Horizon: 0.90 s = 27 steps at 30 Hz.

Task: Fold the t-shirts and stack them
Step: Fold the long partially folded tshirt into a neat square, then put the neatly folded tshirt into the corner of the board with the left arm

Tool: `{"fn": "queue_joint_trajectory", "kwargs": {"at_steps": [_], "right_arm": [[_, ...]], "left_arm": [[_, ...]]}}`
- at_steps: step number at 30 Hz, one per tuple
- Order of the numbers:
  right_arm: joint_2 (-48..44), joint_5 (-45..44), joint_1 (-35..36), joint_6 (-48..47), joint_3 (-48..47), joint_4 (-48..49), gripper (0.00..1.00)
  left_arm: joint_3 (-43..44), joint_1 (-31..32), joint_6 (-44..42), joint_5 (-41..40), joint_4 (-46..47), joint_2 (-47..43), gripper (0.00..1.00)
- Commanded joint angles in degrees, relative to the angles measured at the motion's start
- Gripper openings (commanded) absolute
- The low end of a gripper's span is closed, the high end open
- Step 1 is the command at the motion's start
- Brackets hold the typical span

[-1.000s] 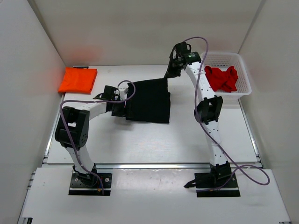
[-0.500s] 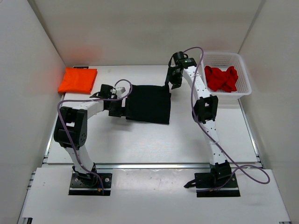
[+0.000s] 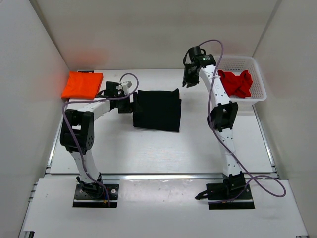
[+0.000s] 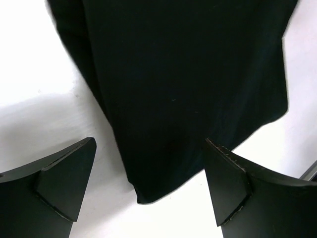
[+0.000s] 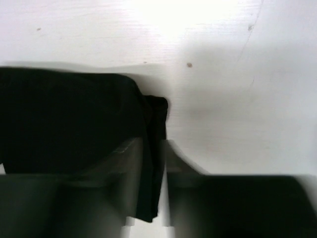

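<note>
My left gripper grabs the black t-shirt's edge nearest the orange t-shirt next, to stack the folded black t-shirt with the orange t-shirt.
The black t-shirt [image 3: 156, 109] lies folded flat mid-table. My left gripper [image 3: 130, 101] is open at its left edge; in the left wrist view the wide-spread jaws [image 4: 149, 144] frame a corner of the black cloth [image 4: 183, 89] without touching it. My right gripper [image 3: 188, 82] hovers just beyond the shirt's back right corner, jaws a narrow gap apart [image 5: 154, 148], and the shirt's edge [image 5: 74, 119] shows below, blurred. The orange t-shirt [image 3: 81, 85] lies folded at the back left. The red t-shirt [image 3: 235, 83] is crumpled in the basket.
A white mesh basket [image 3: 257, 95] stands at the back right against the right wall. White walls close in the table [image 3: 148, 148] on three sides. Both arm bases sit at the near edge.
My right gripper lowered the black shirt's back right corner, let go of it and moved away to the back right. My left gripper opened wider at the shirt's left edge.
</note>
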State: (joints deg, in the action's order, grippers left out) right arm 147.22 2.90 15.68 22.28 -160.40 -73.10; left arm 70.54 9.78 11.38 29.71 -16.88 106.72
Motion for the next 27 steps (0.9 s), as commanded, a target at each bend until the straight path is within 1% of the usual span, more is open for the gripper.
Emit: {"fn": "queue_joint_trajectory", "kwargs": {"at_steps": [1, 2, 4, 5, 8, 9, 10, 13, 15, 17, 19, 21, 23, 25, 27], "right_arm": [[-4.4, 4.63, 0.49, -2.86, -1.15, 2.34, 0.12], [-4.31, 7.45, 0.49, -2.86, -1.32, 3.22, 0.0], [-2.91, 12.02, 0.84, -2.95, -1.06, 4.46, 0.0], [-2.21, 14.05, 0.84, -3.3, -0.97, 4.54, 0.0], [0.87, 14.51, 1.72, -3.3, -1.32, 3.58, 0.0], [2.27, 14.51, 1.81, -2.78, -1.23, 2.71, 0.0], [3.15, 14.59, 1.63, -3.12, -1.23, 2.0, 0.0], [3.87, 14.51, 1.54, -3.55, -1.32, 1.55, 0.0], [3.78, 11.97, 2.34, -3.74, -1.32, 1.21, 0.0], [4.04, 10.29, 2.51, -2.87, -1.23, -0.02, 0.0], [5.09, 10.2, 1.99, -2.6, -0.97, -0.9, 0.0], [7.02, 12.12, 1.81, -2.33, -1.06, -1.6, 0.0], [8.69, 13.1, 1.81, -2.51, -1.23, -1.08, 0.0], [9.92, 14.06, 2.16, -1.89, -1.23, -0.2, 0.0], [10.89, 15.64, 1.98, -1.19, -1.23, 0.68, 0.0]], "left_arm": [[-1.98, -0.72, 3.38, 0.69, 4.12, 1.03, 0.98], [-2.34, -0.73, 4.17, 0.96, 4.4, 1.3, 0.98], [-3.04, -0.21, 4.97, 2.01, 6.5, 2.26, 0.97], [-3.3, -0.2, 5.67, 2.71, 7.3, 2.35, 0.95], [-4.36, 0.59, 7.51, 6.48, 9.93, 3.49, 0.87], [-4.54, 0.76, 8.39, 6.67, 10.12, 3.59, 0.84], [-4.54, 0.68, 8.66, 5.11, 9.77, 3.59, 0.81], [-5.06, 0.15, 9.98, 5.26, 9.68, 4.73, 0.8], [-6.11, 0.06, 11.12, 6.23, 10.2, 5.34, 0.8], [-5.86, 0.41, 11.03, 5.88, 9.59, 5.95, 0.85], [-5.68, 0.68, 11.47, 5.88, 9.68, 6.83, 0.9], [-5.85, 0.94, 13.13, 7.11, 11.07, 7.62, 0.94], [-5.86, 1.29, 14.9, 9.65, 12.31, 8.59, 0.95], [-6.29, 1.38, 16.83, 10.01, 13.98, 9.38, 0.91], [-6.04, 2.08, 18.06, 10.71, 16.26, 10.0, 0.78]]}}
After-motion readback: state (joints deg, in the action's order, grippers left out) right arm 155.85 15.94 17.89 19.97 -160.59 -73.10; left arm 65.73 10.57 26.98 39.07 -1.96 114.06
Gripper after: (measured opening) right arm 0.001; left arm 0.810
